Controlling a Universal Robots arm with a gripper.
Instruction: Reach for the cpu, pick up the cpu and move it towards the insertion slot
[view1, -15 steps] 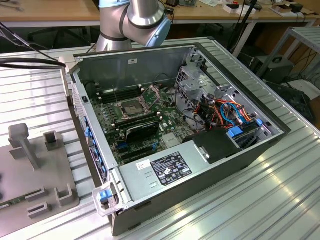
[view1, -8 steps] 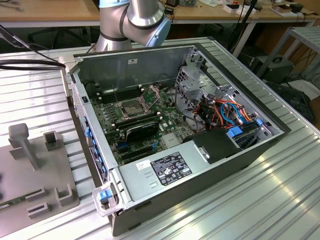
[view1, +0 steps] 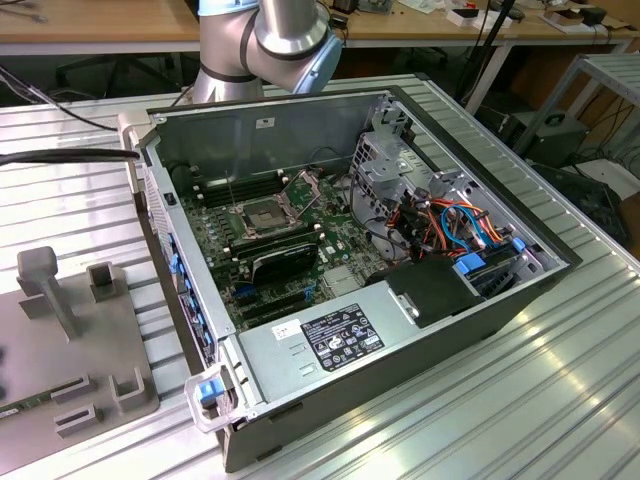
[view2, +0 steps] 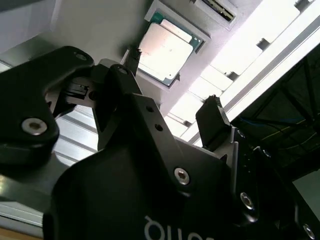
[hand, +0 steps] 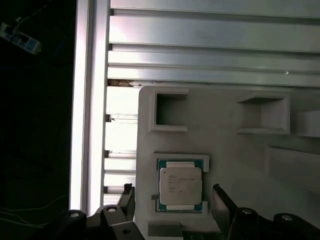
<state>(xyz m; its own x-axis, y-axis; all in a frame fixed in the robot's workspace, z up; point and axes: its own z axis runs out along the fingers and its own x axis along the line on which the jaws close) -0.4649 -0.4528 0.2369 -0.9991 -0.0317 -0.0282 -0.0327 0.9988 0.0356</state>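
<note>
Next, my gripper grabs the cpu by its opposite green side edges to carry the cpu to the insertion slot (view1: 262, 213).
The cpu (hand: 181, 186) is a small square chip with a pale silvery face, lying flat in a square recess of a grey holder plate (hand: 225, 145). In the second wrist view the cpu (view2: 165, 50) sits just beyond the black fingertips. My gripper (hand: 173, 196) hovers over it, open, with one fingertip (hand: 128, 196) on each side of the chip and nothing held. The gripper (view2: 172, 82) is apart from the chip. The insertion slot (view1: 262, 213) is the metal-framed socket with a dark centre on the motherboard inside the open computer case, its thin bracket (view1: 305, 185) hinged up.
The case walls (view1: 260, 125) rise around the motherboard. A black expansion card (view1: 285, 262), a metal drive cage (view1: 395, 170) and coloured cables (view1: 450, 220) crowd the socket's surroundings. The grey holder has other recesses (hand: 170, 112). Ribbed aluminium table (view1: 520, 400) lies all around.
</note>
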